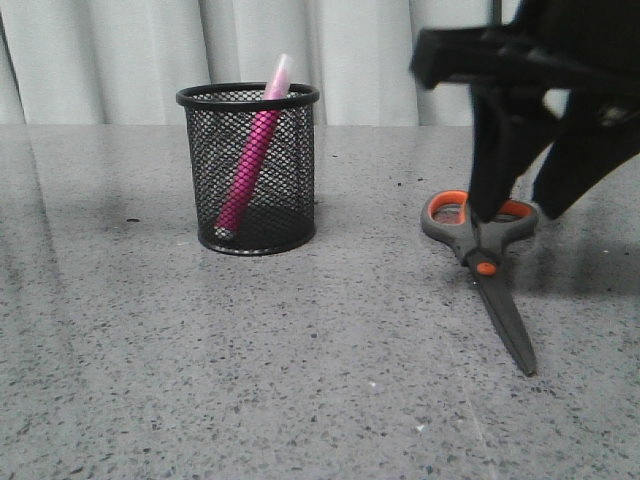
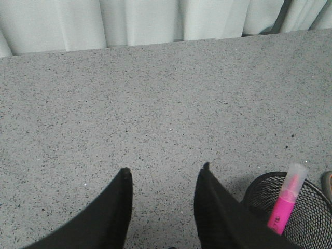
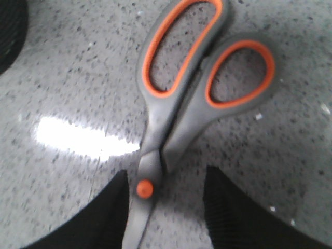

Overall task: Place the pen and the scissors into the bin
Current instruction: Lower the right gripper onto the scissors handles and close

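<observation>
My right gripper's fingers are above the scissors' orange pivot (image 1: 486, 268), not yet down around the scissors, so they would miss the scissors if I closed now. My right gripper should go down before it closes.
The pink pen (image 1: 252, 160) leans inside the black mesh bin (image 1: 290, 170), its pale cap sticking above the rim. To the right, the scissors (image 1: 483, 250) lie flat on the table, handles toward the back and blades pointing forward. My right gripper (image 1: 520, 208) hangs open just over the scissors' orange pivot; in the right wrist view the scissors (image 3: 154, 140) run between its fingers, and the handles lie beyond the fingertips. My left gripper (image 2: 165, 174) is open and holds nothing, above bare table beside the bin (image 2: 259, 188), where the pen (image 2: 284, 207) shows.
The grey speckled table (image 1: 300, 350) ends at a pale curtain (image 1: 120, 60) along the back. A dark edge of the bin (image 3: 9, 36) shows in a corner of the right wrist view.
</observation>
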Tool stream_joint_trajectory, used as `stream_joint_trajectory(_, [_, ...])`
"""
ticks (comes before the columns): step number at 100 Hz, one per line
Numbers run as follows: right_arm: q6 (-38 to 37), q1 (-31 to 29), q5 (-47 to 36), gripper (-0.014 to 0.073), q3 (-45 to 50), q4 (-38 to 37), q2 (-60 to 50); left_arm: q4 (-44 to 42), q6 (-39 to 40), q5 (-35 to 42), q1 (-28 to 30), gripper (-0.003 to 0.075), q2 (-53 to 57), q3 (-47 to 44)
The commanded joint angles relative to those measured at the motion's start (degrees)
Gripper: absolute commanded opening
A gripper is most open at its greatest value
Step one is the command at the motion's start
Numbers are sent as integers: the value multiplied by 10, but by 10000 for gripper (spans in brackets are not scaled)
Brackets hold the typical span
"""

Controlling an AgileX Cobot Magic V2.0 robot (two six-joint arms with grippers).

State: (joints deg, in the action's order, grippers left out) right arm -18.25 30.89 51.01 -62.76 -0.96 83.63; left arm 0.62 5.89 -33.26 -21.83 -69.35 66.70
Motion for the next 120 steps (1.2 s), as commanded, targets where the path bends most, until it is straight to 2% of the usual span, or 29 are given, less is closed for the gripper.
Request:
stream_joint_trajectory(1, [-7,1,-7,302,-29,-12,9,1,2,38,1,263,16,16])
stream_joint_trajectory(68, [-57,1,-37,324,-35,-38,64,1,2,41,1,263,16,16])
stream_joint_trajectory(120, [-58,1,-36,323,-36,-38,64,1,2,41,1,263,16,16])
